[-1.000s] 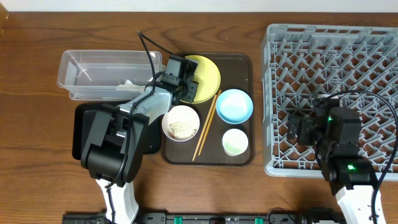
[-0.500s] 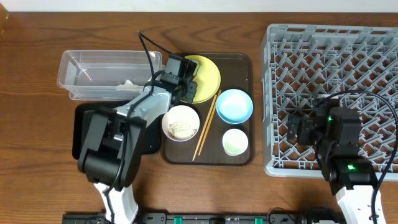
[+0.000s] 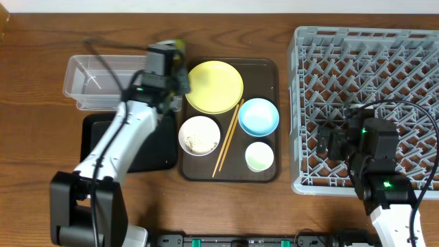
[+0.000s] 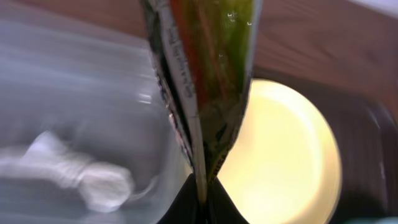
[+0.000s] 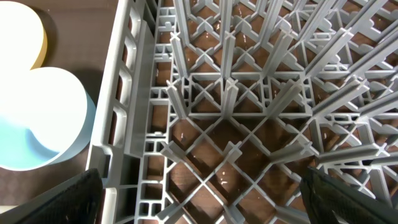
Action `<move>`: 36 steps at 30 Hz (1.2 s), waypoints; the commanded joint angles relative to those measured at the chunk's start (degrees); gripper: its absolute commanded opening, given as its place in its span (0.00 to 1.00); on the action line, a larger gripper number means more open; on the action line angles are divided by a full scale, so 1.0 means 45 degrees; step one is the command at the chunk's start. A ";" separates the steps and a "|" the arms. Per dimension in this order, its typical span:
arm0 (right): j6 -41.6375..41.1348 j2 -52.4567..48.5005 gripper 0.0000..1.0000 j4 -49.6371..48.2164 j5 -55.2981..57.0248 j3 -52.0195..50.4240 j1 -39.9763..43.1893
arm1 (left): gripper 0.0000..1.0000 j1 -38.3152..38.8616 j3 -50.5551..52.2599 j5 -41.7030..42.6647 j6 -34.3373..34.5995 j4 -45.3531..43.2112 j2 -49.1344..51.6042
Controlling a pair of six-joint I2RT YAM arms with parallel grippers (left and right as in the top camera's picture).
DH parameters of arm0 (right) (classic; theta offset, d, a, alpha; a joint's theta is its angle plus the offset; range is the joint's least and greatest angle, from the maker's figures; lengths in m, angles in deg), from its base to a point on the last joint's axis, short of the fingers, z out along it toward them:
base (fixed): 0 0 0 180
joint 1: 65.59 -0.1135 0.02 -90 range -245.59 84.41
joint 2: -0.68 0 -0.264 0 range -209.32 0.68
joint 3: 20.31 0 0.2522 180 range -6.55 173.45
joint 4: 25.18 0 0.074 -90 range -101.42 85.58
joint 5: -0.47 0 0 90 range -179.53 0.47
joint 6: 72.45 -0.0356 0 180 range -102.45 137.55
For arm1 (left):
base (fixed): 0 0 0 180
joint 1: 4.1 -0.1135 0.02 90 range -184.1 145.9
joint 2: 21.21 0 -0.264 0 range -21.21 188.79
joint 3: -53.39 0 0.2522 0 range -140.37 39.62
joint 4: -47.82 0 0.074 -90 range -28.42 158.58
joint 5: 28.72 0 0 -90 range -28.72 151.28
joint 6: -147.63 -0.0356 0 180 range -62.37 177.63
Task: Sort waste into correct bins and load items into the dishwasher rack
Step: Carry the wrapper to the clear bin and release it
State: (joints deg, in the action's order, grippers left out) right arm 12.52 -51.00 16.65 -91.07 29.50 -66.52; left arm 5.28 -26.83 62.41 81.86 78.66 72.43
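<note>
The wrapper point(image 3: 180, 45) hangs past the clear box's side, beside the yellow plate point(image 3: 214, 86), so I should move it about 8 cm, over the clear box, before my left gripper releases it.
My left gripper point(image 3: 171, 63) is shut on the yellow-green snack wrapper point(image 3: 180, 45) and holds it just past the right end of the clear box point(image 3: 75, 84), beside the yellow plate. In the left wrist view the wrapper point(image 4: 208, 74) hangs from the closed fingertips point(image 4: 202, 199), with a white paper scrap point(image 4: 68, 168) in the box below. The yellow plate point(image 3: 214, 86), light blue bowl point(image 3: 258, 116), white bowl with crumbs point(image 3: 199, 135), pale cup point(image 3: 260, 156) and chopsticks point(image 3: 228, 139) lie on the brown tray point(image 3: 271, 68). My right gripper point(image 3: 328, 144) is open and empty over the grey rack point(image 3: 370, 41), whose grid floor fills the right wrist view point(image 5: 230, 124).
The black tray point(image 3: 161, 147) lies in front of the clear box, partly under my left arm. The rack's left wall point(image 5: 124, 124) stands between my right gripper and the blue bowl point(image 5: 81, 134).
My left gripper has lifted the wrapper off the yellow plate and swung left toward the clear box's right end. The plate is now uncovered. The right arm has not moved.
</note>
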 commanded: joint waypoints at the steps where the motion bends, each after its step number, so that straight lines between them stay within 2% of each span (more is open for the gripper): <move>1: -0.0112 0.0063 0.99 0.0015 -0.0053 0.0282 0.0141 | 0.06 -0.0976 -0.0024 -0.0408 0.5013 0.0340 0.0073; 7: -0.0117 0.0063 0.99 0.0010 -0.0053 0.0287 0.0141 | 0.08 -0.1836 -0.0024 -0.0423 0.5450 -0.0053 0.0146; 9: -0.0117 0.0063 0.99 0.0010 -0.0053 0.0287 0.0141 | 0.13 -0.1909 -0.0024 -0.0481 0.5450 -0.0044 0.0151; 11: -0.0117 0.0063 0.99 0.0015 -0.0053 0.0287 0.0141 | 0.24 -0.1914 -0.0024 -0.0500 0.5450 -0.0049 0.0151; 12: -0.0117 0.0063 0.99 0.0015 -0.0053 0.0287 0.0141 | 0.26 -0.1914 -0.0024 -0.0500 0.5450 -0.0049 0.0151; 15: -0.0117 0.0063 0.99 0.0015 -0.0053 0.0287 0.0141 | 0.27 -0.1914 -0.0024 -0.0495 0.5445 -0.0044 0.0151; 17: -0.0117 0.0063 0.99 0.0015 -0.0053 0.0287 0.0141 | 0.33 -0.1914 -0.0024 -0.0447 0.5435 -0.0044 0.0151; 20: -0.0117 0.0063 0.99 0.0015 -0.0053 0.0287 0.0141 | 0.34 -0.1914 -0.0024 -0.0350 0.5309 -0.0044 0.0141; 28: -0.0117 0.0063 0.99 0.0010 -0.0053 0.0287 0.0141 | 0.34 -0.1773 -0.0024 0.0695 0.3099 -0.0049 0.0097; 32: -0.0117 0.0063 0.99 0.0005 -0.0053 0.0282 0.0141 | 0.34 -0.1316 -0.0024 0.1588 0.1200 0.0044 -0.0243; 36: -0.0117 0.0063 0.99 0.0010 -0.0053 0.0287 0.0141 | 0.39 -0.0389 -0.0024 0.1705 -0.0719 0.0534 -0.1010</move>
State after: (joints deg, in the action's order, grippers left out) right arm 12.52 -51.00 16.65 -91.07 29.50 -66.52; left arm 0.80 -26.81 67.81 88.26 80.08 71.65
